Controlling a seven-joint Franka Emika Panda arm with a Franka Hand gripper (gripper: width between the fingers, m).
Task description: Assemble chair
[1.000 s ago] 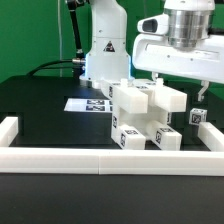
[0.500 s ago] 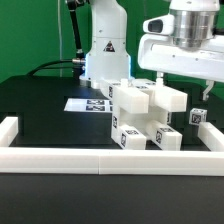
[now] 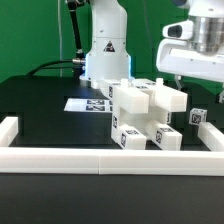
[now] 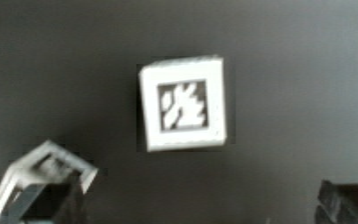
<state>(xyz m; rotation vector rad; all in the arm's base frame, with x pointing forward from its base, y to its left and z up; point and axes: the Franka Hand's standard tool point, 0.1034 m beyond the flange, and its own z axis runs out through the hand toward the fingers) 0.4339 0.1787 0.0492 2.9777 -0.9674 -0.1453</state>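
Observation:
My gripper needs to go lower before it closes on the small tagged white piece, because its fingers are high above it and would miss now.
The partly built white chair (image 3: pixel 143 115) stands in the middle of the black table as chunky blocks with small marker tags. A small loose white piece with a tag (image 3: pixel 197 116) lies to the exterior view's right of it. My gripper (image 3: pixel 201 88) hangs above that loose piece, well off the table. In the wrist view a white tagged piece (image 4: pixel 185 105) lies on the dark table beyond my gripper (image 4: pixel 194 200). The fingertips (image 4: pixel 43 185) stand wide apart with nothing between them. The gripper is open and empty.
The marker board (image 3: pixel 85 104) lies flat behind the chair at the exterior view's left. A low white border rail (image 3: pixel 110 158) runs along the front and up both sides. The arm's white base (image 3: pixel 105 50) stands at the back.
My gripper has moved toward the exterior view's right, from above the chair to above the small loose piece. The chair parts have not moved.

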